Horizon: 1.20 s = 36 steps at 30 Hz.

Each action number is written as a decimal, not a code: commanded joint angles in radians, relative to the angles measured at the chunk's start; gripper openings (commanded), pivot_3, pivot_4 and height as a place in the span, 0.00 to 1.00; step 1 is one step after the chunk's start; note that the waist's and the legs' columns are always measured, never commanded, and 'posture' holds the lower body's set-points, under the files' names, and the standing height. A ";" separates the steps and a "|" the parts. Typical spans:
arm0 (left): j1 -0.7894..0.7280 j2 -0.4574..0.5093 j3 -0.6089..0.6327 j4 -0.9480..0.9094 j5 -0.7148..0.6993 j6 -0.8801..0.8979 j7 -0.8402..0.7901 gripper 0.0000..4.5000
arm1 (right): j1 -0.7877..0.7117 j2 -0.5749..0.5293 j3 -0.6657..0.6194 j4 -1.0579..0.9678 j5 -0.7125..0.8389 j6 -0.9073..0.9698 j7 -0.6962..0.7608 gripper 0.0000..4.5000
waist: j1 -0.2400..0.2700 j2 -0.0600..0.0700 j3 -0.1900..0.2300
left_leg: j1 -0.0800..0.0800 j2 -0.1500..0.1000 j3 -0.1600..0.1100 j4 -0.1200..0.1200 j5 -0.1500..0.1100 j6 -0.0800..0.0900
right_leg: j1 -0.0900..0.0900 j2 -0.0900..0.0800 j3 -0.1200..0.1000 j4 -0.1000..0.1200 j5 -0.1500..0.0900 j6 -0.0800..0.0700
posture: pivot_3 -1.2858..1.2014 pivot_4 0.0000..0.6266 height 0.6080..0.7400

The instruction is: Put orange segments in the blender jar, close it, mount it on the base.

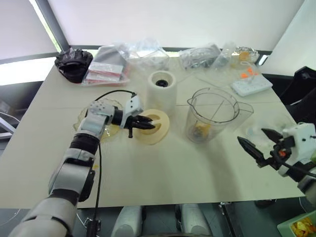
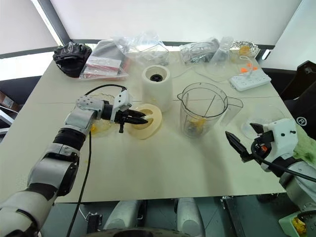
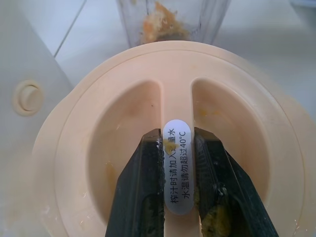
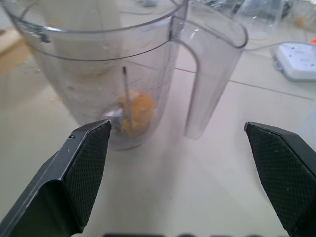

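Note:
The right gripper grabs the jar by its slim side handle (image 1: 243, 114) (image 4: 206, 81) next, since the jar's round body is wider than the open fingers.
My left gripper (image 1: 144, 122) is shut on the middle rib of a round cream lid (image 1: 160, 131), its fingers (image 3: 143, 187) on either side of the labelled rib (image 3: 177, 163). The lid sits tilted just in front of the cream base (image 1: 162, 91). To the right stands the clear blender jar (image 1: 212, 116), open-topped, with orange segments (image 4: 134, 111) around its blade. My right gripper (image 1: 252, 136) hovers open to the right of the jar, holding nothing and facing the jar's handle (image 4: 210, 84).
A scalloped glass bowl (image 1: 84, 118) lies under my left forearm. Plastic bags (image 1: 108, 66), a black bundle (image 1: 73, 63), clear containers (image 1: 207, 55) and a white power strip (image 1: 252, 85) line the table's far edge. A dark chair (image 1: 302, 89) stands at the right.

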 commanded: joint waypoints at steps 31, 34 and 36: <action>0.144 0.125 0.011 -0.434 -0.136 0.197 0.170 0.06 | -0.348 0.214 0.248 0.389 -0.356 -0.259 -0.083 1.00 | -0.005 0.001 0.000 | 0.000 -0.001 0.001 0.000 0.000 0.000 | 0.000 0.001 0.001 0.001 0.000 -0.001 | 0.52 0.24 1.00; 0.150 0.129 0.009 -0.442 -0.139 0.199 0.178 0.06 | -0.371 0.236 0.250 0.424 -0.371 -0.285 -0.094 1.00 | -0.007 0.001 0.000 | 0.000 -0.001 0.001 0.000 0.000 0.000 | -0.001 0.001 0.001 0.001 0.000 -0.001 | 0.52 0.24 1.00; 0.152 0.131 0.009 -0.446 -0.141 0.201 0.181 0.06 | -0.383 0.245 0.250 0.437 -0.378 -0.292 -0.098 1.00 | -0.008 0.001 0.000 | 0.000 -0.001 0.001 0.000 0.000 0.000 | -0.001 0.001 0.001 0.001 0.000 -0.001 | 0.52 0.24 1.00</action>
